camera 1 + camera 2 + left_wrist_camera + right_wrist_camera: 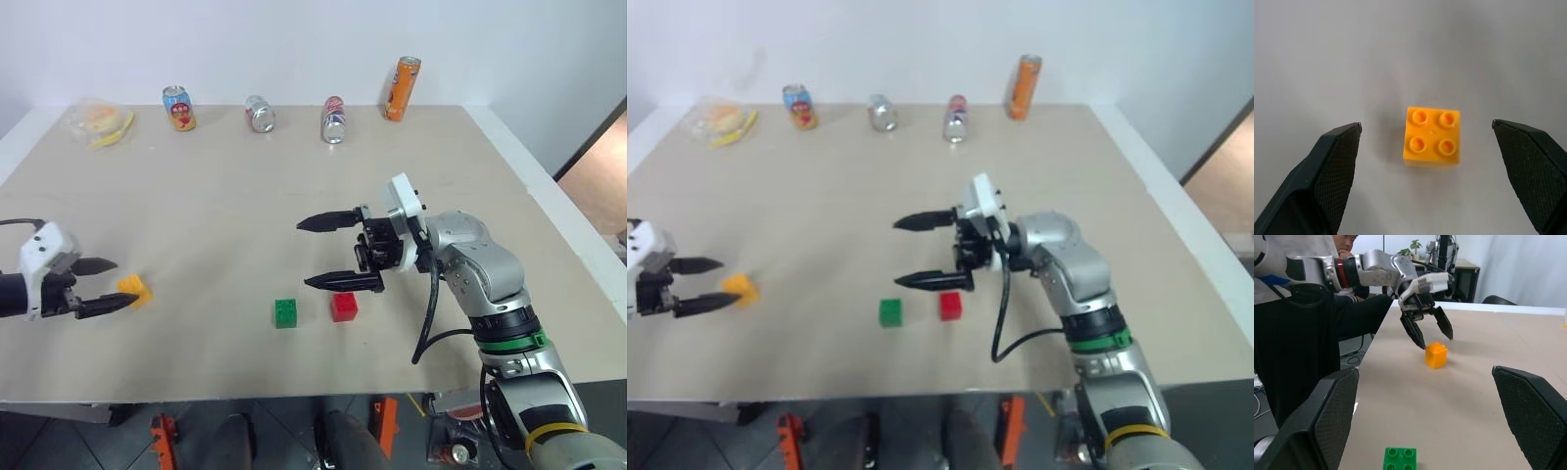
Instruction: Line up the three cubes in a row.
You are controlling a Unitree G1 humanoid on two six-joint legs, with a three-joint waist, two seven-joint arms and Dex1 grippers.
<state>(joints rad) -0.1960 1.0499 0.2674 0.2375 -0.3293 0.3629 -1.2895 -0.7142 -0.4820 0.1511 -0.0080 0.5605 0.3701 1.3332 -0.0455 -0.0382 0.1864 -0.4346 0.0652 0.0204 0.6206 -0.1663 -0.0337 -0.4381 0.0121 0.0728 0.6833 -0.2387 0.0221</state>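
My left gripper's fingers stop above the orange cube's studded top point(134, 285) point(1433, 132), so closing now would miss. My left gripper lowers its fingers, then closes on the cube.
The yellow-orange cube point(135, 290) lies at the table's left, studs up. My left gripper point(120, 284) is open just above it. In the left wrist view the cube point(1432, 136) sits in the gap between the two fingers point(1332, 166), touching neither. The green cube point(286, 313) and the red cube point(344, 306) sit side by side near the front edge, a small gap between them. My right gripper point(304, 255) hangs open above and just behind them, pointing left and holding nothing. The right wrist view shows the left gripper point(1432, 335) over the orange cube point(1436, 355).
Along the back of the table point(294, 176) stand one short can and a tall orange can point(402, 88), with two short cans lying on their sides between them. A clear bag of yellow food point(98, 122) lies at the back left. A person point(1344, 242) shows beyond the table's front edge.
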